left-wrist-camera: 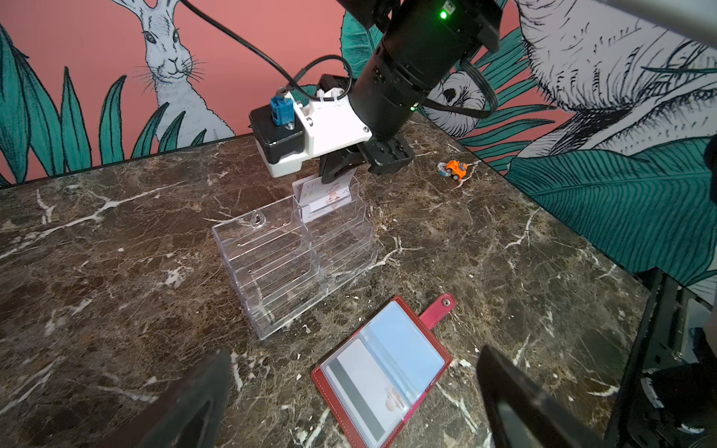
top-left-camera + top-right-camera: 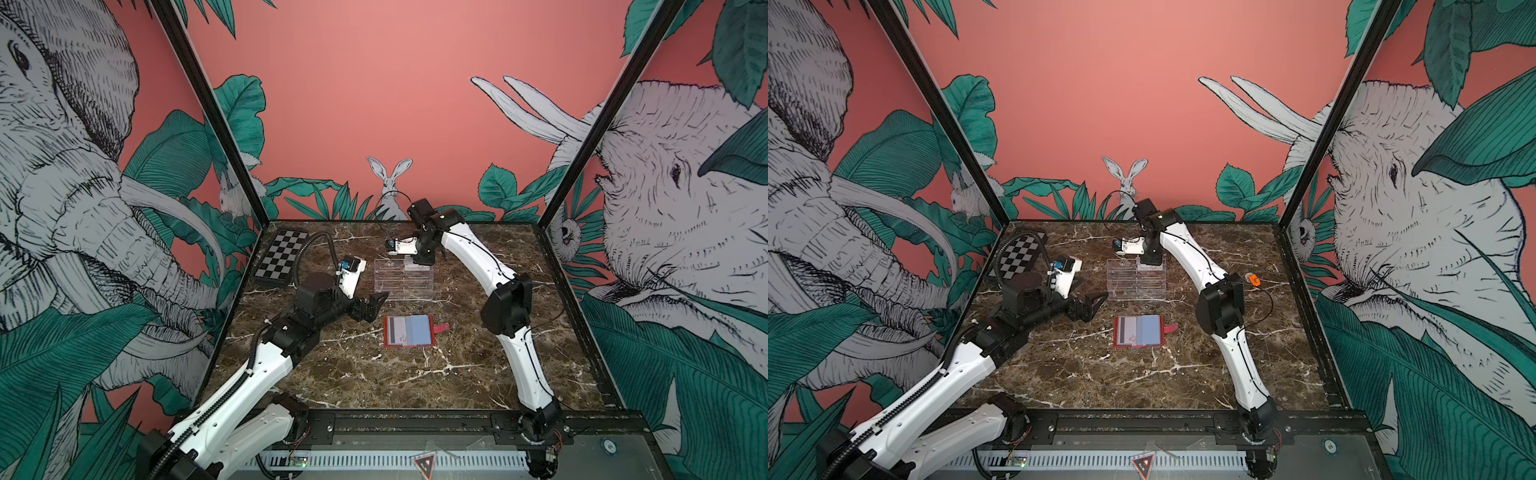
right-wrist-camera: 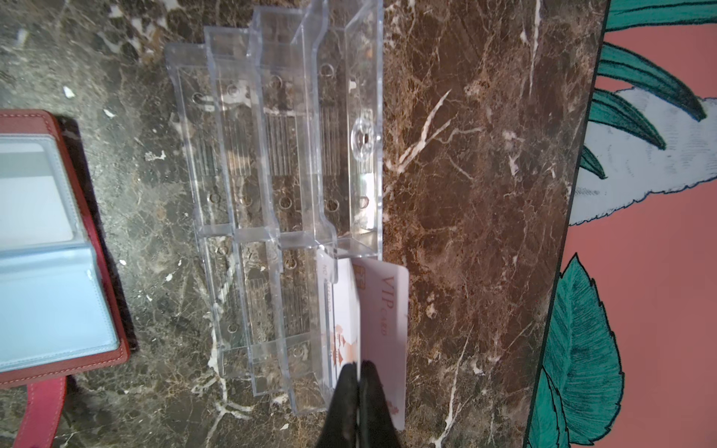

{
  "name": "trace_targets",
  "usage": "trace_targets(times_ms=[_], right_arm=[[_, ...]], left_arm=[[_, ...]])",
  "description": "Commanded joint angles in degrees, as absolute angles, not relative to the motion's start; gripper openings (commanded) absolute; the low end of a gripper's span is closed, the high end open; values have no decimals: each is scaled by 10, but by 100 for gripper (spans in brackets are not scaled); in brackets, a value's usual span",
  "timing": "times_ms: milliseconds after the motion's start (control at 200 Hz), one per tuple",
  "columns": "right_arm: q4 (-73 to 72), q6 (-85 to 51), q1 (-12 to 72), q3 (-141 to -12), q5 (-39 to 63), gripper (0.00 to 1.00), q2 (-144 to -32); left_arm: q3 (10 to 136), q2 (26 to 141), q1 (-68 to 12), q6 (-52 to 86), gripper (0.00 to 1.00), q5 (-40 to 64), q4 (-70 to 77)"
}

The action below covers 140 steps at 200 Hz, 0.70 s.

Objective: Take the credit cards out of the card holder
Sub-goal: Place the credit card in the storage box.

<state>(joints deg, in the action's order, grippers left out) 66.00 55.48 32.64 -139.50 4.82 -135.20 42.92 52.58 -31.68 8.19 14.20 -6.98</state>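
Note:
My right gripper should open now, because the whitish card's lower edge is behind the acrylic side of the rack's back slot and the card would rest there.
The red card holder [image 2: 430,332] [image 2: 1160,332] lies open on the marble table. One credit card [image 1: 368,388] with a dark grey stripe shows through its clear sleeve. My right gripper [image 3: 359,368] [image 2: 419,262] points down over the top tier of the clear acrylic rack [image 2: 403,280] [image 1: 271,263]. It is shut on a pinkish "VIP" credit card [image 3: 388,310], held on edge. A second whitish card [image 3: 343,306] stands in the rack's back slot beside it. My left gripper [image 1: 355,355] [image 2: 368,306] hovers open, left of the card holder, with nothing between its fingers [image 1: 194,399].
A black-and-white checkered board [image 2: 280,257] lies at the back left corner. A small orange toy car [image 1: 454,170] [image 2: 1252,279] sits near the right wall. Black frame rails border the table on all sides.

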Motion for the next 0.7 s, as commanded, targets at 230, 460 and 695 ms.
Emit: trace_targets(times_ms=[230, 460, 695], right_arm=[[652, 540, 331, -1392, 39, 10, -1364], [630, 538, 331, -1394, 22, 19, -1359], [600, 532, 331, -1421, -11, 34, -1347]], left_arm=[[429, 530, -317, 89, 99, 153, -80], [427, 522, -317, 90, 99, 143, -83], [425, 515, -316, 97, 99, 141, -85]])
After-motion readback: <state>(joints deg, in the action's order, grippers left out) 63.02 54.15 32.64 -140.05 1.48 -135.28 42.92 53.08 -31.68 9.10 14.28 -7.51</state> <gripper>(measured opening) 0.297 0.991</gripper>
